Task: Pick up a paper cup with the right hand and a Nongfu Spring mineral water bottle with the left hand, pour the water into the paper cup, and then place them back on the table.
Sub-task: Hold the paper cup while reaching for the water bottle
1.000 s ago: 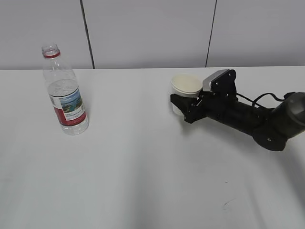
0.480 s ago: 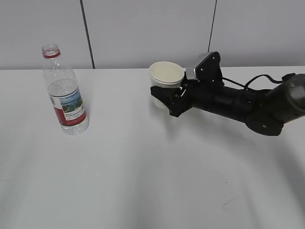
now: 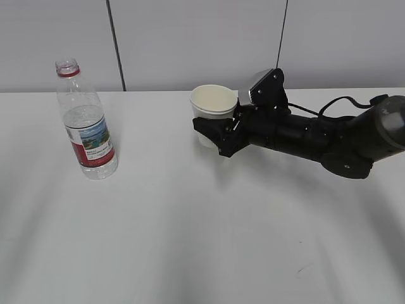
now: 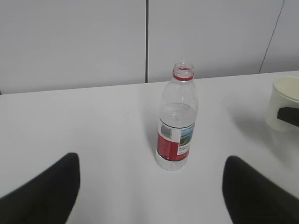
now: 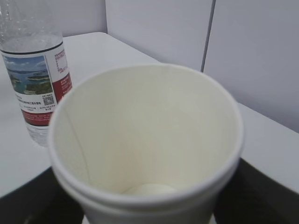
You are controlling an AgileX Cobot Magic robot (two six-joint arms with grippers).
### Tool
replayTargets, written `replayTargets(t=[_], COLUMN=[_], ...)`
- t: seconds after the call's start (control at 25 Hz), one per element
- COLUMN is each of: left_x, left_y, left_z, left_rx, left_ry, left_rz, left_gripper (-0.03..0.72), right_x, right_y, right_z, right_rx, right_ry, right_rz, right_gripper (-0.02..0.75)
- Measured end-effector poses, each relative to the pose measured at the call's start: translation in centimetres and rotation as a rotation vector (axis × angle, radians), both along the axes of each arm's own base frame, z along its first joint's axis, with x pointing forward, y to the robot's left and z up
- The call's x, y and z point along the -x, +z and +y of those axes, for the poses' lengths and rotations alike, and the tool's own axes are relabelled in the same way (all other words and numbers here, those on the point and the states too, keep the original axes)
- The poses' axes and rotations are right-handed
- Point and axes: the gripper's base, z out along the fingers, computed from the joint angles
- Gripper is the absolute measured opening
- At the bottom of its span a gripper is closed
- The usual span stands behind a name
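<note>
The water is low in the uncapped bottle. My left gripper will next grip the bottle by its labelled lower body to pour.
The paper cup is upright and held clear of the table near the middle back, with my right gripper shut on its lower wall. In the right wrist view the cup fills the frame and looks dry inside. The Nongfu Spring bottle stands uncapped at the far left, with water partway up. In the left wrist view the bottle stands ahead of my left gripper, which is open, its black fingers wide apart and short of it.
A grey panelled wall runs behind the table's back edge. A small dark scratch marks the front right of the tabletop. The right arm's cable loops above the table at the right.
The right arm has carried the cup to the left and a little upward, toward the bottle's side. The bottle has not moved.
</note>
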Motion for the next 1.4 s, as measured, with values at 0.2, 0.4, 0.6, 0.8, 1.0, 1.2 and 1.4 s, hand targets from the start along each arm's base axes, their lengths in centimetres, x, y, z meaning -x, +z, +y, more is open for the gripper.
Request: replayTargets(t=[0.2, 0.4, 0.6, 0.8, 1.0, 1.2, 1.4], left_x=[-2.7, -4.3, -6.0, -7.7, -9.3, -11.2, -12.9], left_y=[-2.9, -5.6, -6.7, -7.9, -9.3, -11.6, -14.3], left_z=[0.0, -0.6, -2.2, -3.8, -4.8, -5.7, -6.5], left_rx=[0.068, 0.077, 0.072, 0.076, 0.109, 0.135, 0.123], left_ry=[0.03, 0.017, -0.038, -0.072, -0.046, -0.051, -0.061], left_rz=[-0.005, 0.0, -0.033, -0.019, -0.016, 0.009, -0.005], left_gripper=[0.566, 0.568, 0.57, 0.57, 0.57, 0.57, 0.57], right_x=[0.0, 0.0, 0.0, 0.0, -0.1, -0.1, -0.1], right_y=[-0.1, -0.2, -0.2, -0.3, -0.4, -0.4, -0.4], right_z=[0.0, -0.1, -0.1, -0.1, -0.1, -0.1, -0.2], right_rx=[0.006, 0.017, 0.022, 0.026, 0.031, 0.034, 0.039], right_ry=[-0.003, -0.008, -0.009, -0.011, -0.014, -0.015, -0.019], right_rz=[0.006, 0.015, 0.017, 0.021, 0.025, 0.027, 0.031], right_gripper=[0.519, 0.519, 0.519, 0.519, 0.519, 0.519, 0.519])
